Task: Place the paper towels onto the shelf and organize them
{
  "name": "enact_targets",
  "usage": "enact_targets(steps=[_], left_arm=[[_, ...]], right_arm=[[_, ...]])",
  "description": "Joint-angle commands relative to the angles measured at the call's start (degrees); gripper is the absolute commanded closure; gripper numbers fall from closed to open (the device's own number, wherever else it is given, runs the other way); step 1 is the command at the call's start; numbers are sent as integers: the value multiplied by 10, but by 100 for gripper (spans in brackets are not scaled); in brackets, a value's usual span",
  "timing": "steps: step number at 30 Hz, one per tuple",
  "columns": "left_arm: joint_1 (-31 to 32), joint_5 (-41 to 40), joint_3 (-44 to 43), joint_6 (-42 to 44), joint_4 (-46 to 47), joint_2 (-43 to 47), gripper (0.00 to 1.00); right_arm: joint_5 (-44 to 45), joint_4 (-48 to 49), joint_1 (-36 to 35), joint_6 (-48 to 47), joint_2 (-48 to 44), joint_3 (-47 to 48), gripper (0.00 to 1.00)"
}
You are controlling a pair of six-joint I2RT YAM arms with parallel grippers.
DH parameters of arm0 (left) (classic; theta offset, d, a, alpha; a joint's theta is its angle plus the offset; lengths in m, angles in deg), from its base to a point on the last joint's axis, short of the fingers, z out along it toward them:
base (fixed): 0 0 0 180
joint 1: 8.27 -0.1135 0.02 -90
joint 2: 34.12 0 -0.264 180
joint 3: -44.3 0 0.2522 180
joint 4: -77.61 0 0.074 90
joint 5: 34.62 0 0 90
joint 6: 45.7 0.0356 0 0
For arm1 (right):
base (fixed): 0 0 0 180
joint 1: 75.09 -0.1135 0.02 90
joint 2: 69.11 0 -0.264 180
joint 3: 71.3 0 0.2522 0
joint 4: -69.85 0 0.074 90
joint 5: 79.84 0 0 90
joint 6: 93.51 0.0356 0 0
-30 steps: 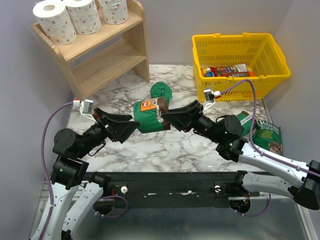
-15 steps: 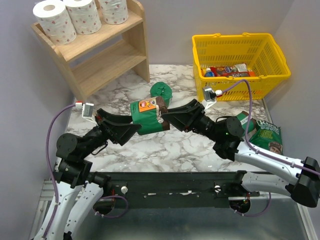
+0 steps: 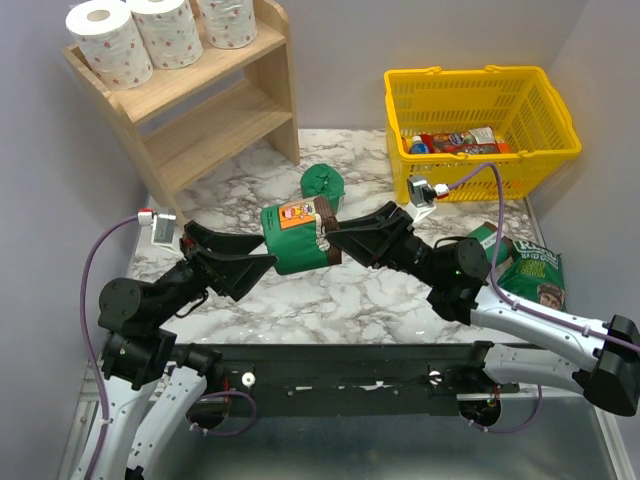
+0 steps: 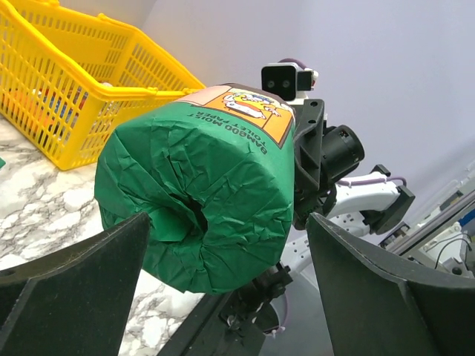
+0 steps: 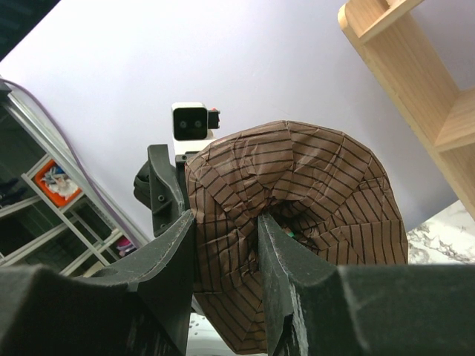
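The dark green roll should be grabbed by its green end (image 3: pixel 270 242) with my left gripper next. Its brown end will then be free, once my right gripper lets go, to go into the shelf's lower level (image 3: pixel 215 132).
A dark green paper towel roll (image 3: pixel 297 238) with a brown end hangs above the marble table, and my right gripper (image 3: pixel 332 240) is shut on it. In the right wrist view one finger (image 5: pixel 286 267) sits in the core of the brown end (image 5: pixel 326 185), the other outside. My left gripper (image 3: pixel 268 250) is open at the roll's green end (image 4: pixel 200 193), with a finger (image 4: pixel 82 289) on each side. A second green roll (image 3: pixel 322 185) lies on the table. Three white spotted rolls (image 3: pixel 165 30) stand on top of the wooden shelf (image 3: pixel 215 110).
A yellow mesh basket (image 3: pixel 480 100) holding snack packets (image 3: pixel 460 142) stands at the back right. A flat green packet (image 3: pixel 530 265) lies by the right wall. The shelf's lower tier (image 3: pixel 225 128) holds nothing. Grey walls close in on both sides.
The right gripper has carried the green roll slightly left and up. The left arm has drawn back and risen, and its open fingers now flank the roll's green end.
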Motion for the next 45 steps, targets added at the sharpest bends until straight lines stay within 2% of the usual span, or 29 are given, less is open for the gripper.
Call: enact_targets(steps=[1,4,6,11,13,19,29,45], left_arm=[[-1,13,-7,-19,23,-1,7],[0,23,-2,-37,45,-3,9],[0,16,-11,-20,27,-2,9],[0,-54,-86,75,-144,4,3],[0,-73,-107,93,-170,-2,2],[0,-18,-61,28,-82,-5,7],[0,12,-8,-34,16,-4,7],[0,22,30,-60,62,-27,18]], right_arm=[[4,31,0,-1,-9,1,57],[5,33,-1,2,-6,0,57],[9,35,0,3,-6,-3,57],[12,35,-1,3,-11,-9,57],[12,33,-1,2,-14,-9,57],[12,37,0,7,-13,-6,57],[18,43,0,16,-3,-6,57],[12,58,-1,26,15,-7,57]])
